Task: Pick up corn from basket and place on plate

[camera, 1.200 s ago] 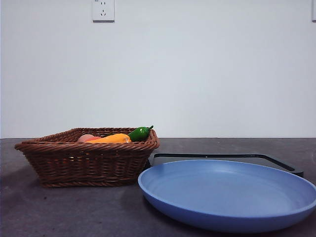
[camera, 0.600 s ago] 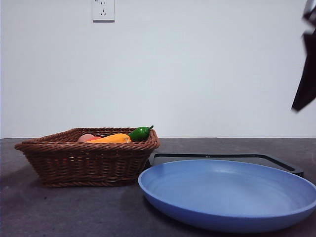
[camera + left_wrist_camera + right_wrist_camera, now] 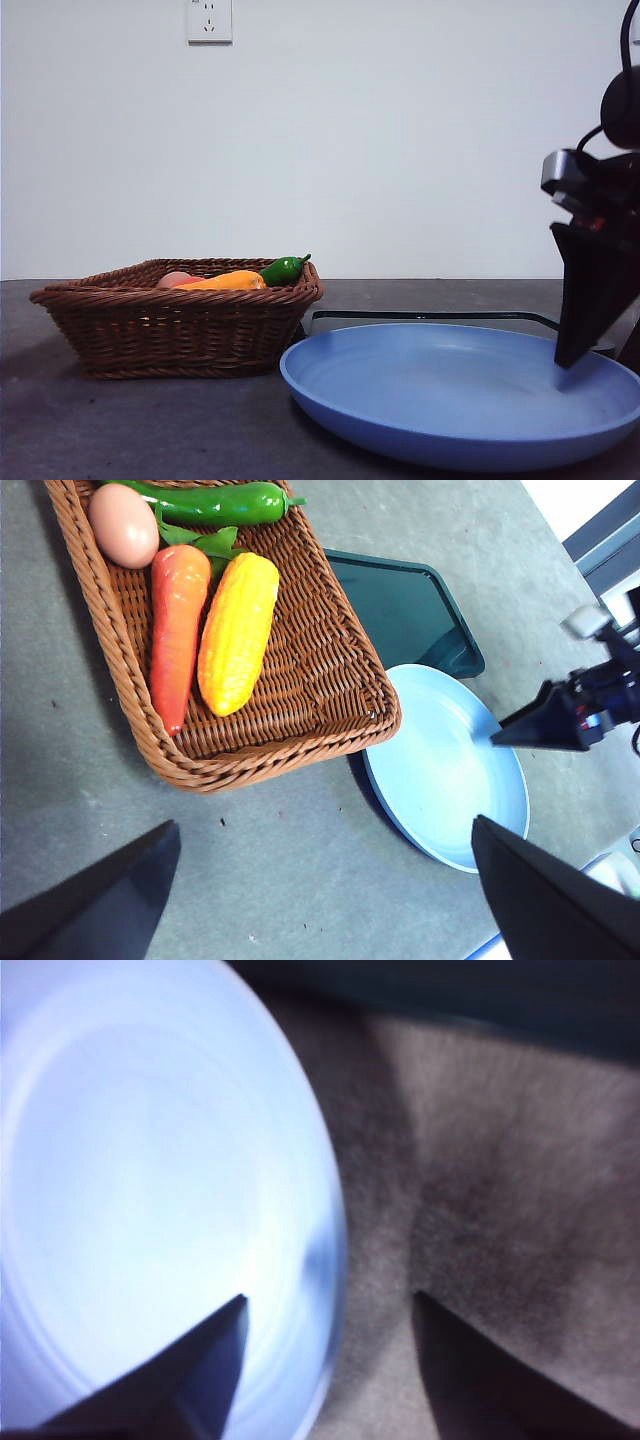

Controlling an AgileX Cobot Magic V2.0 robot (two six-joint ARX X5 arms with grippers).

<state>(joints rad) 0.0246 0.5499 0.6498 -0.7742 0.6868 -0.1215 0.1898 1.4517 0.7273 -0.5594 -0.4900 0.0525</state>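
Note:
The right gripper takes hold of the plate by its rim (image 3: 600, 366) next, to hold the plate ready for the corn (image 3: 225, 282).
The corn (image 3: 238, 630) lies in the brown wicker basket (image 3: 300, 750) beside an orange carrot (image 3: 178, 620); in the front view the corn (image 3: 225, 282) just shows above the basket (image 3: 170, 330) rim. To the right of the basket sits the light-blue plate (image 3: 450, 400). My right gripper (image 3: 598, 355) hangs low over the plate's right rim, open and holding nothing, with the rim of the plate (image 3: 150, 1160) between its jaws in the right wrist view (image 3: 330, 1298). My left gripper (image 3: 324, 825) is open, high above the table near the basket, outside the front view.
A green pepper (image 3: 210, 502) and a pinkish egg (image 3: 123, 525) lie at the basket's far end. A flat black tray (image 3: 450, 317) sits behind the plate (image 3: 450, 770). A wall socket (image 3: 209, 20) is on the back wall.
The right arm has come in from the upper right and dropped down to the plate's right rim. The basket, its contents and the plate have not moved.

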